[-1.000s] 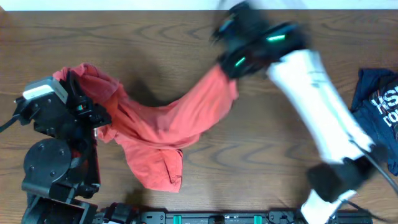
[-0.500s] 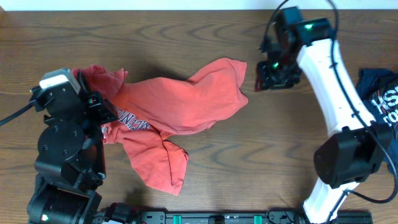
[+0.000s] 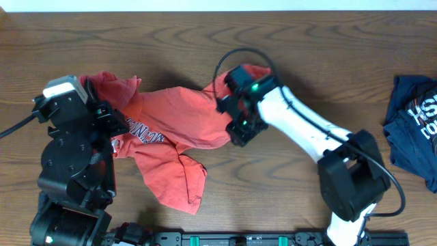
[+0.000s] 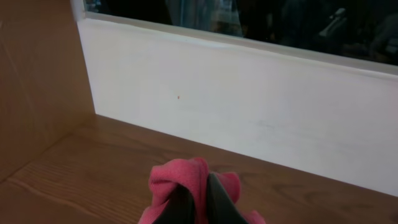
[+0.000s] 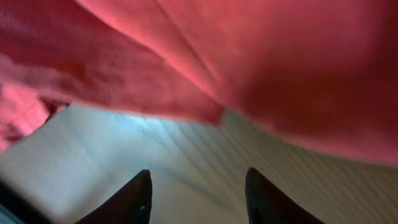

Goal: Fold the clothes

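Observation:
I will next use my right gripper to grab the red-orange T-shirt (image 3: 181, 119) by the loose corner at its near edge (image 3: 222, 144), to pull the crumpled cloth out for folding.
The clothes, a red-orange T-shirt (image 3: 181, 119) with grey-white lettering, lie crumpled across the left and middle of the table. My left gripper (image 3: 113, 126) is shut on a pinch of the shirt's left part; in the left wrist view a fold of red cloth (image 4: 186, 180) bulges over its closed fingers (image 4: 214, 205). My right gripper (image 3: 240, 133) hovers over the shirt's right edge. Its two dark fingers (image 5: 134, 199) stand apart with nothing between them, and the red shirt (image 5: 249, 62) fills the upper part of that view.
A dark blue garment (image 3: 415, 126) with white lettering lies at the right edge of the table. A white wall (image 4: 249, 106) runs along the far side, and a wooden side panel (image 4: 37, 81) stands at the left.
My right gripper let go of the shirt's right part, swung away to the right, then came back down over the shirt's right edge, open. The shirt's right part sank onto the table. The left gripper stayed shut on the cloth.

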{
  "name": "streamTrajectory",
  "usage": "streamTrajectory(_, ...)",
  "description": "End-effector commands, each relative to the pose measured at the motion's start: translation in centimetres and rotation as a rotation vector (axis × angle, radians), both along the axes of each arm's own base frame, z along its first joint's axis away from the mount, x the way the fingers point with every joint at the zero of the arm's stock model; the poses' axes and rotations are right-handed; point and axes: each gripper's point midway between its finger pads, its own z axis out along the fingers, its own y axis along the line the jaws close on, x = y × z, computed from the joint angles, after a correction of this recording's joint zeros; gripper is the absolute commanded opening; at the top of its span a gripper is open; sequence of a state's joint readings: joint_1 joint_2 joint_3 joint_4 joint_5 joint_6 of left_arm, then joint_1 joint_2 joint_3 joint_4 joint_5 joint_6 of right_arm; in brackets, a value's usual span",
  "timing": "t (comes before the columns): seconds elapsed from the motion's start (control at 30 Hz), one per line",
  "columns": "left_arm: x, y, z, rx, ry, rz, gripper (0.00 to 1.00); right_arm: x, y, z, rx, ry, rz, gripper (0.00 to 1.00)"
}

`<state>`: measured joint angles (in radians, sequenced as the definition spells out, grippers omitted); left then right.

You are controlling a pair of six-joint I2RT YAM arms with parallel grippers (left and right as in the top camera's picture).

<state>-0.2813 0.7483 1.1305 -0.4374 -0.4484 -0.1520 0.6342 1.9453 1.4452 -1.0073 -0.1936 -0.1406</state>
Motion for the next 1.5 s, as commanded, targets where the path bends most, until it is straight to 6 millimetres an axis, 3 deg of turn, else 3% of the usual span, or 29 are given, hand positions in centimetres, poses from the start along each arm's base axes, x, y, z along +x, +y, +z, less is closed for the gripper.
streamTrajectory(0.0, -0.2, 0.3, 0.4, 0.012, -0.014, 0.013, 0.06, 0.0, 0.3, -0.6, -0.02, -0.066, 0.03, 0.47)
streamTrajectory(0.17, -0.2, 0.3, 0.4, 0.012, -0.014, 0.013, 0.06, 0.2, 1.5, -2.2, 0.018, -0.118, 0.031, 0.47)
streamTrajectory(0.43, -0.2, 0.3, 0.4, 0.012, -0.014, 0.013, 0.06, 1.7, 2.2, -2.7, 0.048, -0.191, -0.016, 0.46)
streamTrajectory(0.57, -0.2, 0.3, 0.4, 0.012, -0.014, 0.013, 0.06, 2.3, 2.5, -2.5, 0.064, -0.215, -0.018, 0.36)
streamTrajectory(0.73, -0.2, 0.3, 0.4, 0.013, -0.013, 0.013, 0.06, 2.7, 2.8, -2.4, 0.075, -0.233, -0.019, 0.01)
streamTrajectory(1.0, -0.2, 0.3, 0.4, 0.013, -0.013, 0.013, 0.06, 3.4, 1.5, -1.9, 0.018, -0.251, -0.098, 0.01)
streamTrajectory(1.13, -0.2, 0.4, 0.4, 0.013, -0.014, 0.013, 0.06, 3.5, -0.7, 1.2, -0.031, -0.255, -0.133, 0.01)
streamTrajectory(1.33, -0.1, 0.3, 0.2, 0.015, -0.006, 0.012, 0.06, 7.1, -7.5, 11.1, -0.122, -0.458, -0.327, 0.01)
streamTrajectory(1.47, 0.0, 0.3, -0.1, 0.018, 0.007, 0.012, 0.06, 7.5, -11.7, 16.3, -0.127, -0.53, -0.413, 0.01)
